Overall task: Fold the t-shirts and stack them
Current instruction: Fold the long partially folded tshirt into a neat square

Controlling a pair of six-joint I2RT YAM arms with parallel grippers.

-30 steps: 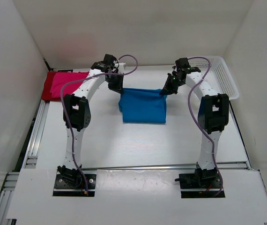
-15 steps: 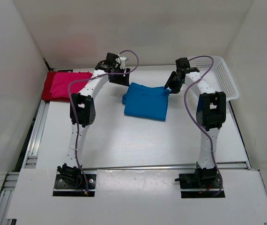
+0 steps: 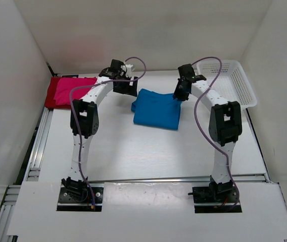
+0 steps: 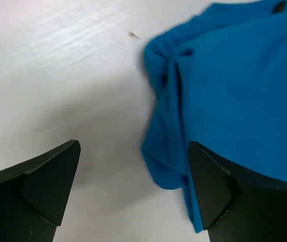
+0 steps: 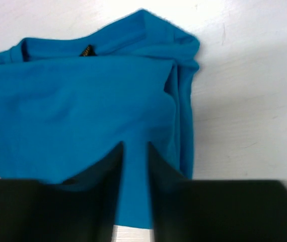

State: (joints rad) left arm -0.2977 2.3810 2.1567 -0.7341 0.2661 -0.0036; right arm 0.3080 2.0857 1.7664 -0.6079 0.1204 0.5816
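Note:
My left gripper should stack the folded blue t-shirt on the pink t-shirt, so next it should grab the blue t-shirt's side edge nearest the pink t-shirt.
The blue t-shirt point(image 3: 156, 110) lies folded on the table between my two grippers. My left gripper point(image 3: 129, 88) hovers at its far left corner with jaws wide open; in the left wrist view the blue t-shirt point(image 4: 234, 75) lies loose under the right finger, and the left gripper point(image 4: 133, 146) holds nothing. My right gripper point(image 3: 180, 95) is over the shirt's far right corner. In the right wrist view the right gripper point(image 5: 135, 146) shows a narrow gap, with the blue t-shirt point(image 5: 83, 101) flat below it. The pink t-shirt point(image 3: 74, 88) rests on the dark red t-shirt point(image 3: 50, 97) at the far left.
A white mesh basket point(image 3: 245, 86) stands at the far right against the wall. White walls close in the table on three sides. A metal rail runs along the left edge point(image 3: 37, 146).
The blue shirt hung stretched between both shut grippers; both let go and it now lies folded flat. The left jaws opened wide; the right opened, then narrowed, and shifted left.

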